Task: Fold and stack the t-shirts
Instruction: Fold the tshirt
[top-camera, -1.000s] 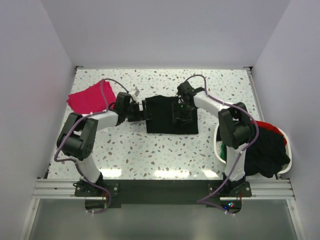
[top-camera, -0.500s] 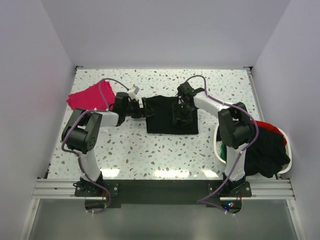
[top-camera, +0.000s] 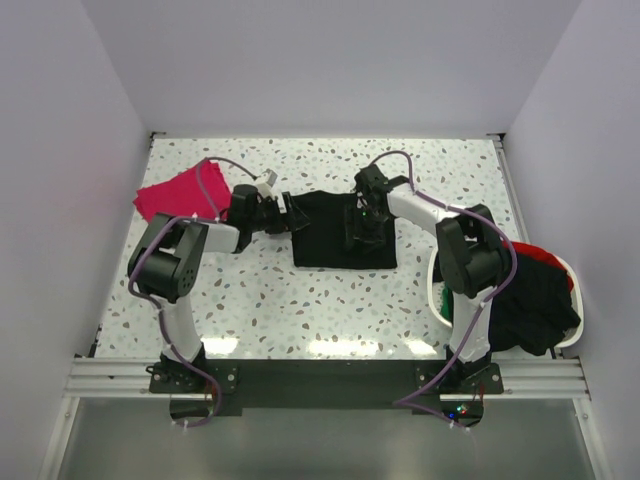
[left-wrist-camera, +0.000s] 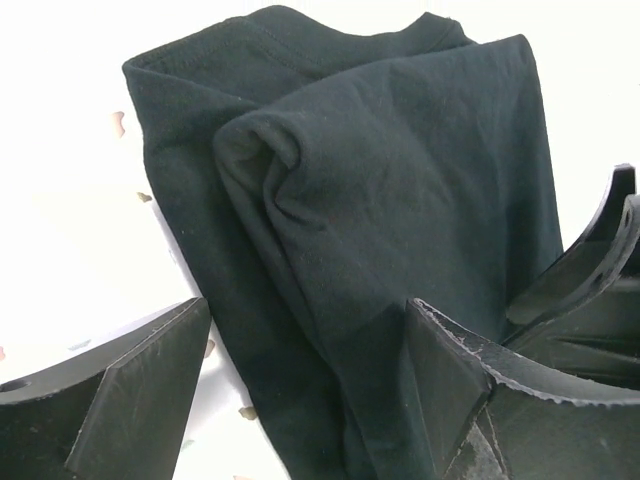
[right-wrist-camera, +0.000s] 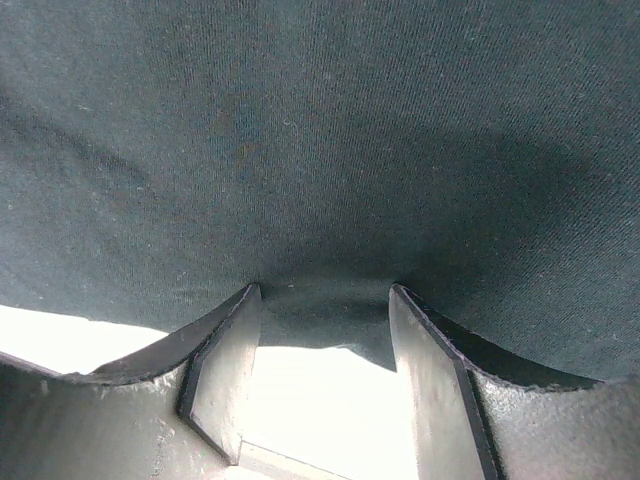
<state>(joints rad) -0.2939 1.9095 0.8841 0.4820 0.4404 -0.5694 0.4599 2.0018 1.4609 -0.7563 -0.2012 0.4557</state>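
My left gripper should next stack the black t-shirt, still folded, on the side toward the magenta t-shirt, so it needs to grab the black t-shirt's layered folded edge that faces the magenta t-shirt.
A black t-shirt, folded to a rectangle, lies in the middle of the table. My left gripper is at its left edge. In the left wrist view the left gripper is open, its fingers straddling the layered folded edge of the black t-shirt. My right gripper rests on top of the shirt's right half. In the right wrist view it is open, fingertips pressed against the black cloth, with a cloth edge between them. A magenta t-shirt lies folded at the far left.
A white basket at the right edge holds a heap of black, red and green clothes. The speckled tabletop lies bare in front of the shirt. White walls close in the table on three sides.
My left arm has swung its elbow inward and the left gripper has shifted slightly toward the far end of the shirt's left edge. The right arm has stayed put.
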